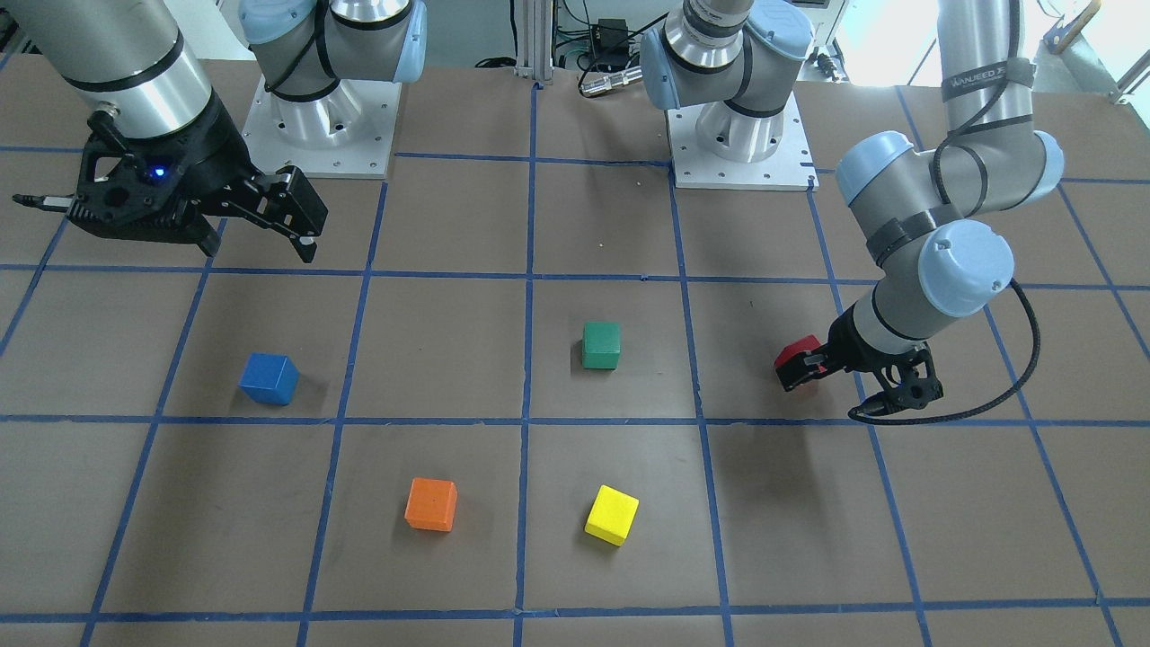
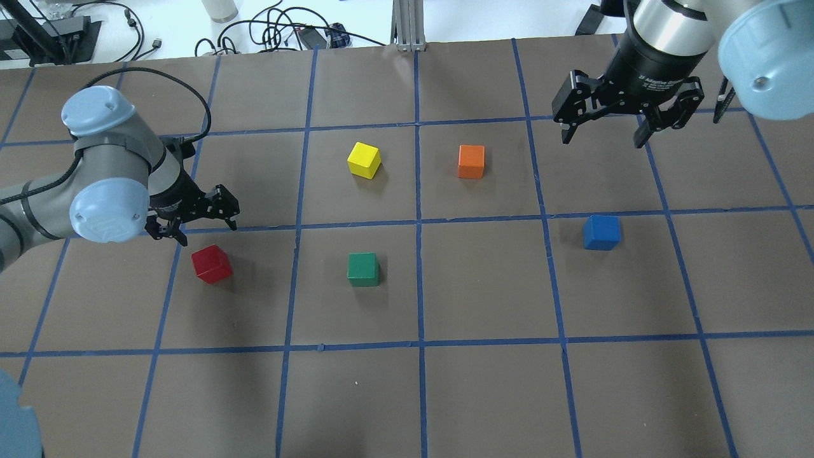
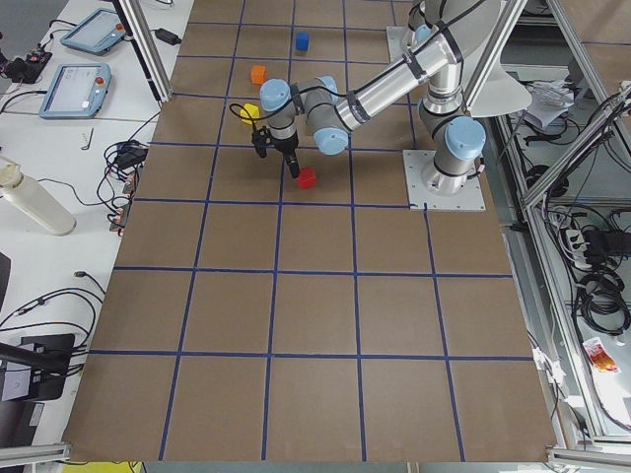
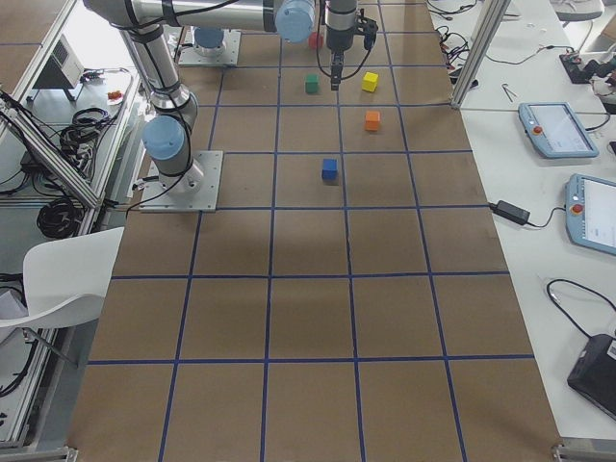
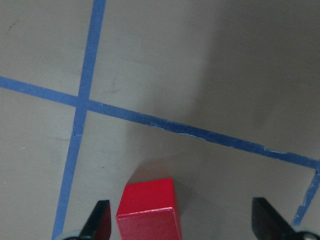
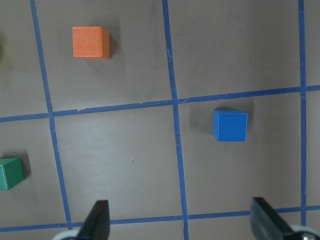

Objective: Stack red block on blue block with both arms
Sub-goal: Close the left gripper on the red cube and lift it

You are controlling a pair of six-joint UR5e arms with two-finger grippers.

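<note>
The red block will be stacked, so my left gripper will next grab it by its opposite sides and bring it toward the blue block (image 1: 269,378).
The red block (image 2: 212,263) lies on the table at the left. In the left wrist view it (image 5: 148,210) sits between the open fingers, close to the left-hand finger (image 5: 100,220) and not gripped. My left gripper (image 2: 206,232) is open and low over it; in the front view the gripper (image 1: 800,370) partly hides the block (image 1: 798,349). The blue block (image 2: 601,232) sits alone on the right, also seen in the front view (image 1: 269,378) and the right wrist view (image 6: 230,125). My right gripper (image 2: 602,141) is open, empty and high above the table, beyond the blue block.
A green block (image 2: 363,269) lies between the red and blue blocks. A yellow block (image 2: 364,159) and an orange block (image 2: 471,161) lie farther out. The brown table carries a blue tape grid. The two arm bases (image 1: 319,135) (image 1: 741,144) stand at the robot's edge.
</note>
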